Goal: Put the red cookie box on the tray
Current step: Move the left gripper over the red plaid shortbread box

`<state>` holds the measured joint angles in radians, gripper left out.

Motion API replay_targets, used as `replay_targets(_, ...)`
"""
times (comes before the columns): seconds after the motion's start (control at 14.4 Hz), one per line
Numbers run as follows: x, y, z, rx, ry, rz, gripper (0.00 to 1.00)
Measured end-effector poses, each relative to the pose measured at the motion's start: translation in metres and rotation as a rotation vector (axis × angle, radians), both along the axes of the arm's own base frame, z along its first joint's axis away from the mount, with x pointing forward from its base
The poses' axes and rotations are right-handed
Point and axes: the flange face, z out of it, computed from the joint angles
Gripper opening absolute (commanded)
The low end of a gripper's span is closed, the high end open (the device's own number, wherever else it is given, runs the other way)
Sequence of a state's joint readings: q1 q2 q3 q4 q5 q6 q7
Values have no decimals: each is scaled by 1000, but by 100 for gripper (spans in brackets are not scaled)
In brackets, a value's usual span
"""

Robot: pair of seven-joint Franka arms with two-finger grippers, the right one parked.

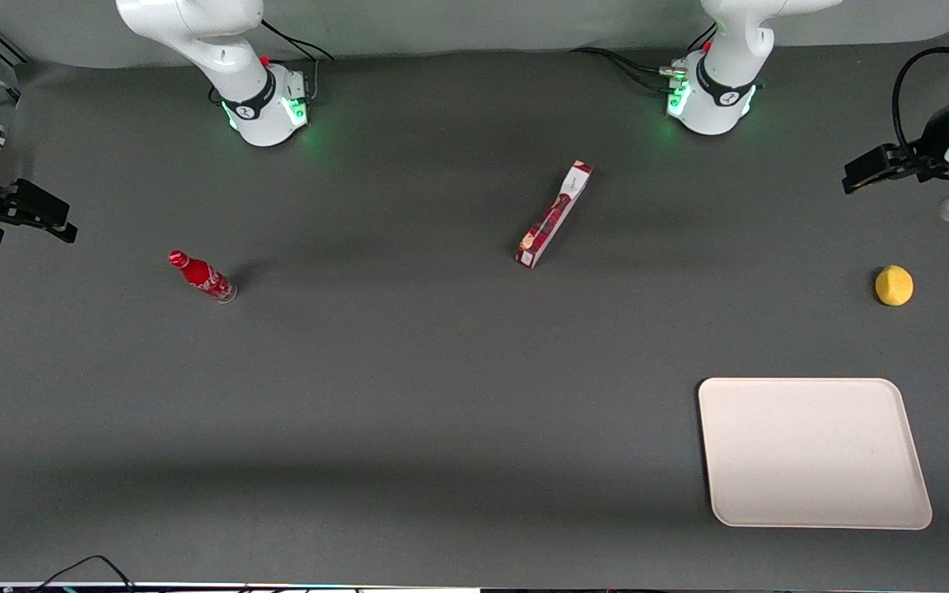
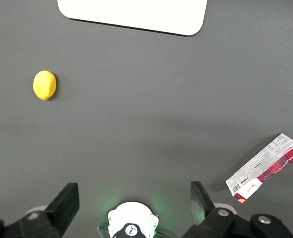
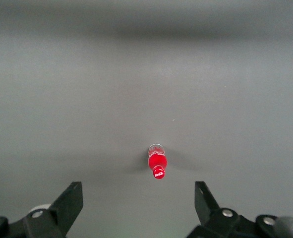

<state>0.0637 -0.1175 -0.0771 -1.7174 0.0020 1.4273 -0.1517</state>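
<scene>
I need to grip the red cookie box by its white-labelled end [image 1: 575, 182] with my left gripper next, so that I can set it on the tray [image 1: 812, 451].
The red cookie box [image 1: 554, 216] stands on its long narrow side on the dark table mid-way along it, a white label at its end nearer the arm bases; it also shows in the left wrist view as the cookie box [image 2: 265, 168]. The cream-white tray [image 1: 812, 451] sits bare, nearer the front camera and toward the working arm's end; the tray [image 2: 136, 15] is partly in the wrist view. My left gripper [image 1: 852, 179] hangs open and holds nothing, high over the working arm's end of the table, well apart from box and tray. Its black fingers [image 2: 67, 203] stand wide.
A yellow lemon-like ball [image 1: 894, 286] rests between the gripper and the tray, also seen as the ball [image 2: 44, 85]. A small red bottle [image 1: 202, 277] stands toward the parked arm's end. The working arm's base [image 1: 712, 99] stands near the box's labelled end.
</scene>
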Motion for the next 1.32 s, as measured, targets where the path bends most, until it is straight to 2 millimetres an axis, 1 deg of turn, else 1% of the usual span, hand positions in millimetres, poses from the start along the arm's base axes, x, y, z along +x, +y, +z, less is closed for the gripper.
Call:
replay_targets(0.55,3,-9,-4,-3,3,-17,100)
replay_targets(0.62,4,-10,-5,-7,2,-21,100)
replay_targets(0.69,5,-17,-6,-18,4,-32,100)
replay_targets(0.76,5,-29,-7,-27,6,-53,100)
replay_targets(0.83,3,-47,-8,-40,8,-82,100)
replay_targets(0.97,-5,-94,-11,-108,35,-146,100)
replay_targets(1.04,-10,-119,-16,-152,57,-177,100)
replay_targets(1.11,-16,-141,-25,-187,86,-207,100)
replay_targets(1.18,-22,-162,-39,-207,116,-236,100)
replay_targets(1.25,-27,-183,-57,-219,134,-264,100)
replay_targets(1.32,-33,-205,-81,-224,142,-291,100)
